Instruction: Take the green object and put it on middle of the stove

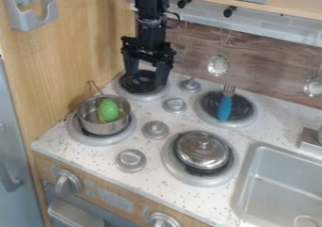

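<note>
The green object needs to go on the middle of the stove (165, 117), so my gripper should grab its rounded body next.
The black gripper (147, 80) hangs pointing down over the back left burner, its two fingers apart with nothing between them. Toward the front and left of it, a green egg-shaped object (108, 110) lies inside a metal pot (115, 128) on the front left burner. Some yellow shows on the green object in the pot. The middle of the stove (165, 117) is the speckled white top among the four burners, with metal knobs standing on it.
A fork with a blue handle (224, 108) lies on the back right burner. A metal lid (202, 150) covers the front right burner. The sink (281, 183) is at the right. Ladles (218, 65) hang at the back wall, and a wooden panel (63, 56) stands at the left.
</note>
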Robot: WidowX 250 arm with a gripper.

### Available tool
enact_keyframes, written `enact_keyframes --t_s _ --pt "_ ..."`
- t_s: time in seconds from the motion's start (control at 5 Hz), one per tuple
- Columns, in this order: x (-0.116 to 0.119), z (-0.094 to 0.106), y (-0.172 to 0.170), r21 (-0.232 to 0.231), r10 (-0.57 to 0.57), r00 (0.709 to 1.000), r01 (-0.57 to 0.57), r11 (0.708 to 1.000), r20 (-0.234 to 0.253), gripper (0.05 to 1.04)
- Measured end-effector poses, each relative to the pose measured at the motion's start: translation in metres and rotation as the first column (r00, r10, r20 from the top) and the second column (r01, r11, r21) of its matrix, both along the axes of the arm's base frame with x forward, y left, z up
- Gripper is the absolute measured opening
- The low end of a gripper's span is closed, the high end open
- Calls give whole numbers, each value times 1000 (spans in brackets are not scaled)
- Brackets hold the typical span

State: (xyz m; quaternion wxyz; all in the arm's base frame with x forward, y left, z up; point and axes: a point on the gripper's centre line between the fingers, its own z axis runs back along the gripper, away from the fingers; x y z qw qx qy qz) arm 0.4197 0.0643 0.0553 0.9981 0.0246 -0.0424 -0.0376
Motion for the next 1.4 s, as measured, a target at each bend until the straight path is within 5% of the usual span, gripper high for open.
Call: enact_keyframes --t_s 0.2,0.6,0.8,1.2,1.4 --pt "-8 -21 -1 -10 8 998 -9 1000 -59 999" --pt "-18 -31 29 -23 90 994 -91 996 -57 999" --pt "-35 -44 49 16 113 989 -112 994 -92 999" --pt "-42 -39 76 13 207 975 -207 978 -82 999" --pt "-40 -50 79 21 225 967 -224 974 -119 999"
